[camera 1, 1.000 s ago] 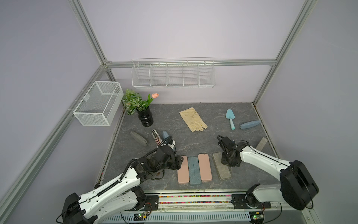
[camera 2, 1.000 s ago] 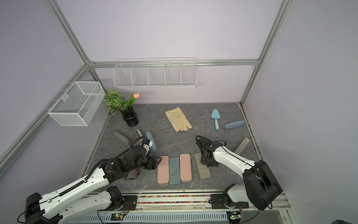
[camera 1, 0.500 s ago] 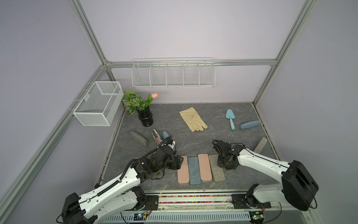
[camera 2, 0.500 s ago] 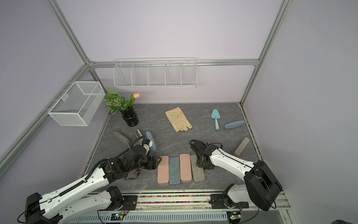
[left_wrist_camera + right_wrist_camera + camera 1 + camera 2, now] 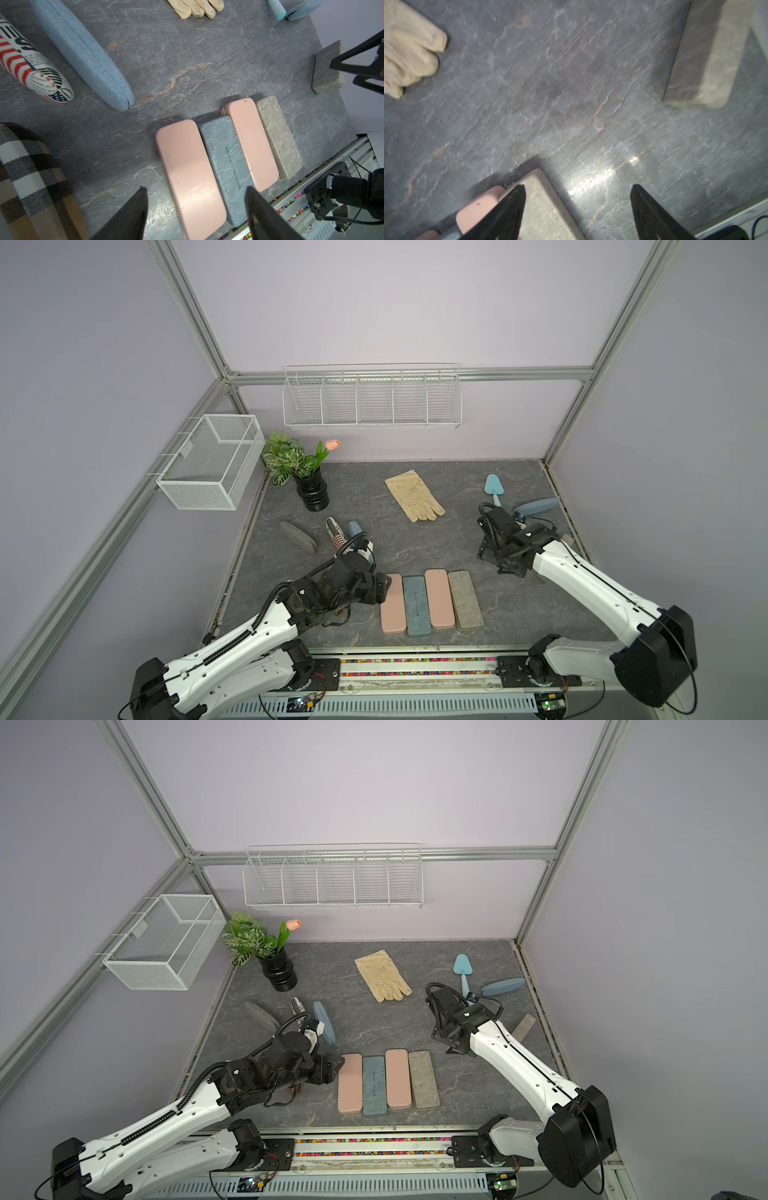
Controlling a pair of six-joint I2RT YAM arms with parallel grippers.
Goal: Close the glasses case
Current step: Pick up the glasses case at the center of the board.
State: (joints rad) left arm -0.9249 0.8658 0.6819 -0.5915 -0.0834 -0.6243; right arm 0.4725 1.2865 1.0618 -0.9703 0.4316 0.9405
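I will move the stone-grey glasses case by the table's edge to the right end of the row. My right gripper will grab the case across its lid and base next.
A row of several flat glasses cases lies at the table's front, all with lids down. The beige-grey stone-patterned case (image 5: 465, 599) (image 5: 423, 1079) (image 5: 542, 207) ends the row on the right, tight against a pink case (image 5: 438, 599) (image 5: 252, 143). My right gripper (image 5: 494, 565) (image 5: 444, 1045) (image 5: 578, 187) hangs open behind and to the right of that beige-grey case, holding nothing. My left gripper (image 5: 384, 589) (image 5: 334, 1071) (image 5: 195, 189) stands open at the row's left end, over the other pink case (image 5: 187, 166), gripping nothing.
Another stone-grey case (image 5: 524, 1026) (image 5: 708, 54) lies by the right edge. Behind my left arm lie a blue oval case (image 5: 355, 531), a newsprint case (image 5: 334, 531) and a grey oval case (image 5: 297, 536). Further back are a glove (image 5: 413, 495), a trowel (image 5: 494, 489) and a plant pot (image 5: 311, 493).
My right gripper, shut, slid the beige-grey case left against the pink one, then opened and drew back to the right. The left arm has stayed still.
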